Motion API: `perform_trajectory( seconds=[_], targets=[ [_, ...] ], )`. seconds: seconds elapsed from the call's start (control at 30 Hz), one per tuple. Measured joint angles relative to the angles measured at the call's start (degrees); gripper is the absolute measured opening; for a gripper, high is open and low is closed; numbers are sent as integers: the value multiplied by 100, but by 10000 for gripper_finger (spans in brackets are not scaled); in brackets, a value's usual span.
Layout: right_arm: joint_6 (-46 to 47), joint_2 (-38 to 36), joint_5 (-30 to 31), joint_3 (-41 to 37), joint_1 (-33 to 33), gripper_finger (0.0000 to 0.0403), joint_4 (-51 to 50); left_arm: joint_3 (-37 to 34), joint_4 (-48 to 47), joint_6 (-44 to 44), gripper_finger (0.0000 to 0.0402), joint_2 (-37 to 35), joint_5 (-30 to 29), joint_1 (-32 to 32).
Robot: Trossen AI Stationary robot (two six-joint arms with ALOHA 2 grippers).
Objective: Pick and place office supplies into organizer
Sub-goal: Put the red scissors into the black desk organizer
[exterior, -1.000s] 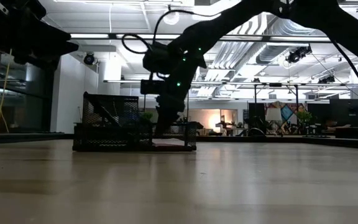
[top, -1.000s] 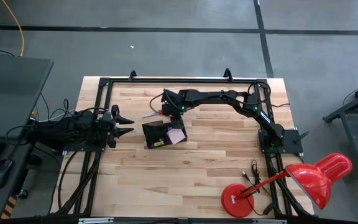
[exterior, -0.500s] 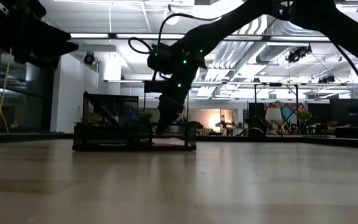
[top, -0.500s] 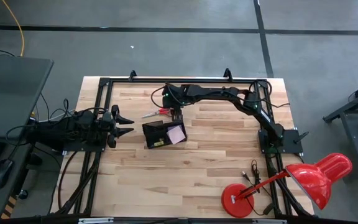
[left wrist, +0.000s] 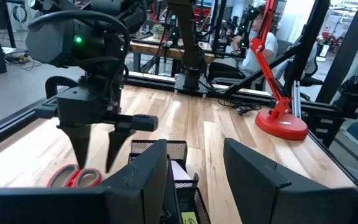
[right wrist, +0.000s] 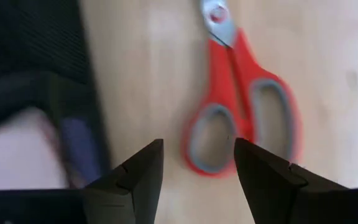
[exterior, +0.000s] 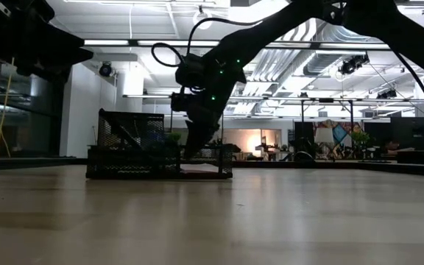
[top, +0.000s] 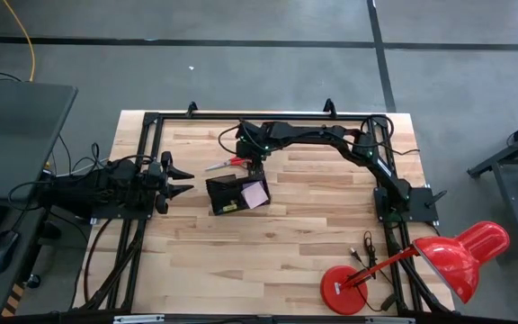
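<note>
The right gripper grabs the scissors by the rim of a red handle loop [right wrist: 288, 115] next, to stand them in the organizer [right wrist: 42, 118].
Small red-handled scissors [top: 227, 163] lie flat on the wooden table just beyond the far side of the black mesh organizer [top: 227, 194]. A pink sticky-note pad [top: 254, 193] lies in the organizer's right compartment. My right gripper [top: 254, 167] hangs open, pointing steeply down, over the scissors' handles [right wrist: 241, 115]; its fingers stand above them without touching. The left wrist view shows that gripper [left wrist: 97, 149] beside the scissors [left wrist: 73, 178] and the organizer [left wrist: 166, 155]. My left gripper [top: 183, 180] waits open and level at the table's left side.
A big red desk lamp [top: 421, 261] stands at the near right corner on its round base [top: 343, 292]. Small dark items [top: 364, 248] lie next to it. A black frame rail [top: 259, 116] runs round the table. Bare wood lies near the front centre.
My right gripper has gone a little toward the table's far edge, staying near the scissors' handles. The organizer, pad and scissors stay in place.
</note>
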Motion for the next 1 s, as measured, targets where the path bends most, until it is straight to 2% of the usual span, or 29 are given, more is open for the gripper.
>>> perform_trajectory(
  seconds=[0.17, 0.37, 0.47, 0.63, 0.87, 1.0],
  targets=[
    [185, 19, -144, 0, -17, 190, 177, 0, 0, 9, 145, 0, -4, 0],
    [685, 76, -796, 39, -100, 190, 211, 0, 0, 50, 145, 0, -17, 0],
    [686, 78, -780, 39, -126, 190, 250, 0, 0, 64, 145, 0, -17, 0],
    [614, 78, -594, 39, -102, 190, 229, 0, 0, 66, 145, 0, -17, 0],
    [174, 224, 533, 42, 115, 189, 119, 0, 2, 63, 145, 0, -17, -1],
    [322, 229, 642, 42, 137, 189, 99, 0, 8, 63, 145, -2, -17, 0]
  ],
)
